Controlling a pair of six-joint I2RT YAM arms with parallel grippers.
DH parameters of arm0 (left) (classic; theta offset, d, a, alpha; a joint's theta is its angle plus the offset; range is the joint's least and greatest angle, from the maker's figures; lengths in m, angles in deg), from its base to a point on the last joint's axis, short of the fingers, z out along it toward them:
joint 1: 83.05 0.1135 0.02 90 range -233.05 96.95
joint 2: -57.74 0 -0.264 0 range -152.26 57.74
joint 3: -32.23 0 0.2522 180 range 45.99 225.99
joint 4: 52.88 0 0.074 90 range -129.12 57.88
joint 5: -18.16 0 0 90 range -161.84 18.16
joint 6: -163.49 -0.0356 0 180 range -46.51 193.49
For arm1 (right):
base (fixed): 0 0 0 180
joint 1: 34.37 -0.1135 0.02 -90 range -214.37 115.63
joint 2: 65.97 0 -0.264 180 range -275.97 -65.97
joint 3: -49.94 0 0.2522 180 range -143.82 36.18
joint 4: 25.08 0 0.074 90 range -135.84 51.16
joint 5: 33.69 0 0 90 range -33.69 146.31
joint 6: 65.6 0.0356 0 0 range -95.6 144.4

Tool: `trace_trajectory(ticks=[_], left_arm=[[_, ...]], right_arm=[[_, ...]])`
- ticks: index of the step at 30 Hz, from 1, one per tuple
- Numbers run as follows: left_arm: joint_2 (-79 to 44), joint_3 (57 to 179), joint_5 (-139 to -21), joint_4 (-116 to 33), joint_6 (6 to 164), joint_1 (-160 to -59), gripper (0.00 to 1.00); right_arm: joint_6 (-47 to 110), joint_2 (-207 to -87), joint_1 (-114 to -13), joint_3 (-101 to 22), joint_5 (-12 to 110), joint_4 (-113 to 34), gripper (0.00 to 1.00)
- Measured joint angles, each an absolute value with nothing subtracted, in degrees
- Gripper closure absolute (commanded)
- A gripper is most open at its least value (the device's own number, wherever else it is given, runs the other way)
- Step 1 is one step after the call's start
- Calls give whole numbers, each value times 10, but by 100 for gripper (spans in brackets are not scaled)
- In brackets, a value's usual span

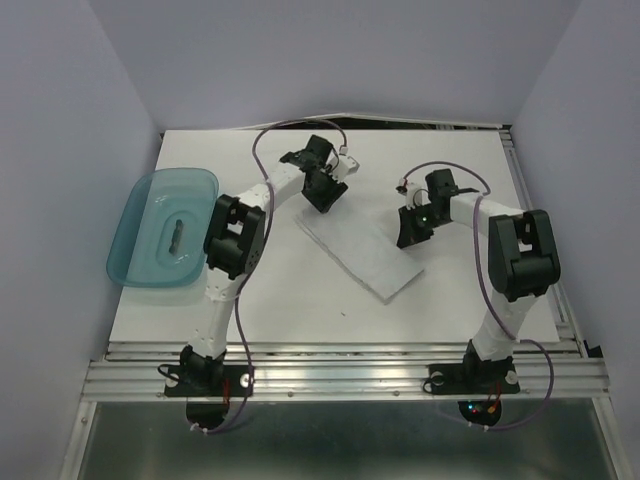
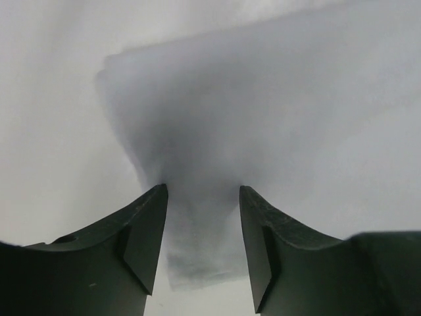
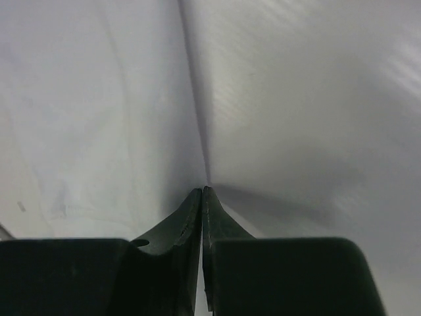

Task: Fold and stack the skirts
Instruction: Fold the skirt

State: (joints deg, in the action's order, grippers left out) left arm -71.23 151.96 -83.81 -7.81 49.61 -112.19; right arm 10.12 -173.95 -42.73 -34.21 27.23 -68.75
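My left gripper grabs the skirt (image 1: 325, 208) (image 2: 201, 203) by its near end next, once my right gripper has pushed the slanted skirt straight, to fold the skirt.
One pale white skirt (image 1: 360, 252) lies as a flat slanted rectangle in the middle of the table. My left gripper (image 1: 325, 200) is at its far left corner. In the left wrist view the left gripper (image 2: 202, 191) is open, with a corner of the skirt (image 2: 263, 99) lying between the fingers. My right gripper (image 1: 410, 232) is at the skirt's right corner. In the right wrist view the right gripper (image 3: 202, 191) is shut, pinching the skirt (image 3: 118, 118) where a crease runs up from its tips.
A translucent teal tray (image 1: 135, 215) hangs over the table's left edge, with a small dark object (image 1: 176, 236) in it. Purple walls close in the left, back and right. A metal rail runs along the near edge.
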Motion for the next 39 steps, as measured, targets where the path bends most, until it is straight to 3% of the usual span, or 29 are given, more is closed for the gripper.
trace_trajectory(ticks=[5, 9, 13, 19, 24, 28, 39], left_arm=[[-794, 1698, -798, -73, 450, -1123, 25], [-788, 1744, -764, -81, 442, -1125, 25], [-682, 1611, -776, -115, 444, -1124, 25], [-323, 1260, -800, -141, 441, -1145, 28], [-154, 1100, -784, -153, 460, -1304, 28], [-159, 1019, -759, -165, 491, -1420, 25], [-261, 985, -642, -235, 551, -1554, 32]], right_arm=[[202, -1733, -464, -283, 185, -663, 91], [290, -1733, -501, -255, 130, -618, 90], [362, -1733, -510, -231, 88, -561, 87], [425, -1705, -497, -180, 57, -528, 85], [426, -1641, -477, -187, 64, -534, 83], [428, -1627, -475, -246, 73, -535, 83], [463, -1718, -527, -302, 36, -481, 84]])
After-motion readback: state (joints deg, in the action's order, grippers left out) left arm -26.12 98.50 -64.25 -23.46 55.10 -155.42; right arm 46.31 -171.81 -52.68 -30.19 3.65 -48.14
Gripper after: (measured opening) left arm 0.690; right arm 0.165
